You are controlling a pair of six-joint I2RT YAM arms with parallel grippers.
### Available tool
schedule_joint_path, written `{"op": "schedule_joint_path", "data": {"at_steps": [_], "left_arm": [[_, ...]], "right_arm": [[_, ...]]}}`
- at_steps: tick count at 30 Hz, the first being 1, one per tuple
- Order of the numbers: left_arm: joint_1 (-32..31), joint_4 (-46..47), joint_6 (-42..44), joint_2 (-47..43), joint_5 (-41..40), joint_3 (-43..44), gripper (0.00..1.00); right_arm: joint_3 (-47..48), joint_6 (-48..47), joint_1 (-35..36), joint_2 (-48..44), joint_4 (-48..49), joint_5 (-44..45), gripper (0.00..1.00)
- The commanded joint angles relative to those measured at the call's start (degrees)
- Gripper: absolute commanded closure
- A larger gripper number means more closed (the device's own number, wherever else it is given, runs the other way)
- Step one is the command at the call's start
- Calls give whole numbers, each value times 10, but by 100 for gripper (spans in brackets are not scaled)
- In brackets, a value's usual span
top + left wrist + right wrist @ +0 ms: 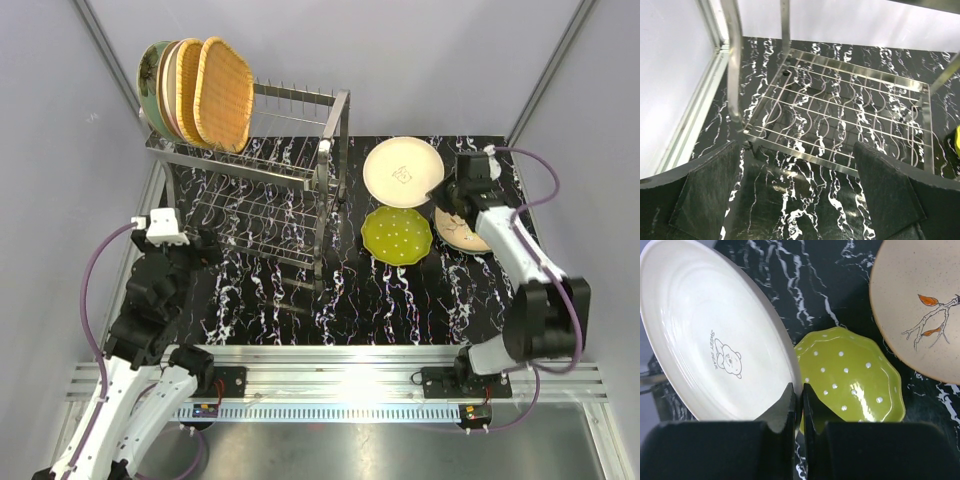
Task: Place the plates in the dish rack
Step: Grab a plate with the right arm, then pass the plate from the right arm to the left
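Observation:
My left gripper grabs the cream plate's free rim [369, 156] next, opposite my right gripper. It then takes the plate over and loads it upright.
The silver dish rack [290, 150] stands at the back left; its lower tier shows in the left wrist view [840, 125]. Several plates stand in its top left end, among them two orange wicker ones [222, 92]. My right gripper [447, 190] is shut on the rim of a cream plate with a bear drawing [402, 171] and holds it tilted; the fingers [790, 402] pinch the plate's edge [715, 340]. A lime dotted plate [397, 235] [855, 377] and a beige plate with a branch drawing [462, 232] [920, 305] lie on the table. My left gripper [205, 245] [795, 200] is open and empty in front of the rack.
The table is black marble with white veins [380, 300]. Grey walls close in on the left, right and back. A metal rail [340, 370] runs along the near edge by the arm bases.

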Motion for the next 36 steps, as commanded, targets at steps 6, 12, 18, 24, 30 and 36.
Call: {"op": "schedule_joint_path", "data": {"at_steps": [6, 12, 18, 24, 30, 36], "left_arm": [[-3, 33, -60, 47, 221, 44, 1], [-3, 104, -199, 106, 419, 64, 1], [-29, 201, -319, 171, 496, 59, 1], [-140, 187, -304, 235, 399, 92, 1], [-201, 212, -320, 299, 354, 105, 1], [-232, 220, -329, 334, 339, 124, 21]], "right_arm": [[-88, -93, 2, -244, 25, -10, 100], [-148, -127, 2, -369, 10, -111, 100], [-224, -116, 2, -446, 36, -210, 100], [-285, -79, 13, -485, 99, -307, 100], [-309, -80, 50, -505, 119, -358, 100], [-316, -96, 99, -521, 122, -362, 100]]}}
